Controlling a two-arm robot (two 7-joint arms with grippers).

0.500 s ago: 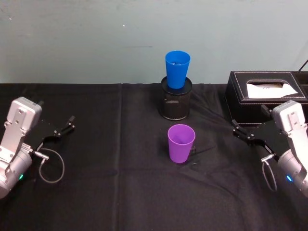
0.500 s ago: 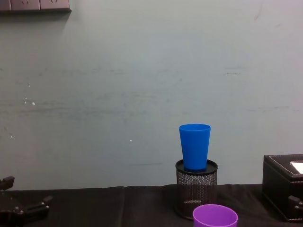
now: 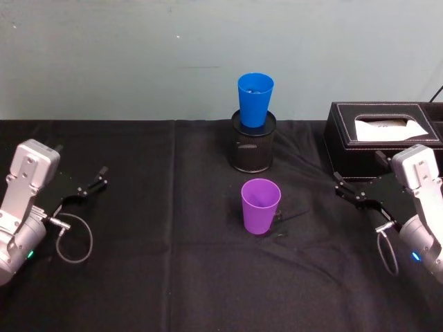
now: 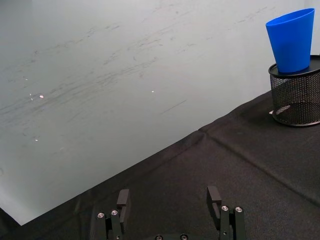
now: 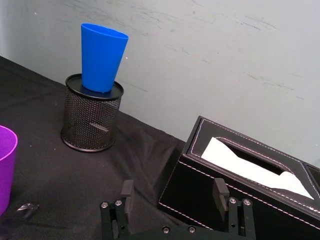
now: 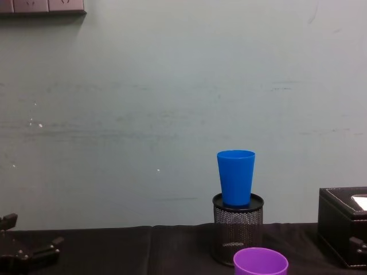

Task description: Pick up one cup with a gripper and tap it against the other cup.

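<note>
My right gripper reaches the purple cup next and picks it up by its side (image 5: 5, 177), leaving its rim free to tap against the blue cup (image 5: 101, 59).
The purple cup (image 3: 261, 206) stands upright on the black cloth at the table's middle, its rim also in the chest view (image 6: 260, 262) and its side in the right wrist view (image 5: 5, 167). Behind it, the blue cup (image 3: 255, 99) stands upright on top of a black mesh holder (image 3: 253, 145). My left gripper (image 3: 93, 181) rests open at the far left, well away from both cups; its fingers (image 4: 123, 200) hold nothing. At the far right, my right gripper (image 3: 340, 187) is open too, with nothing between its fingers (image 5: 220, 192).
A black tissue box (image 3: 381, 138) stands at the back right, just behind the right gripper. A small crumpled scrap (image 5: 27, 206) lies beside the purple cup. A pale wall rises behind the table. Open cloth lies between each gripper and the cups.
</note>
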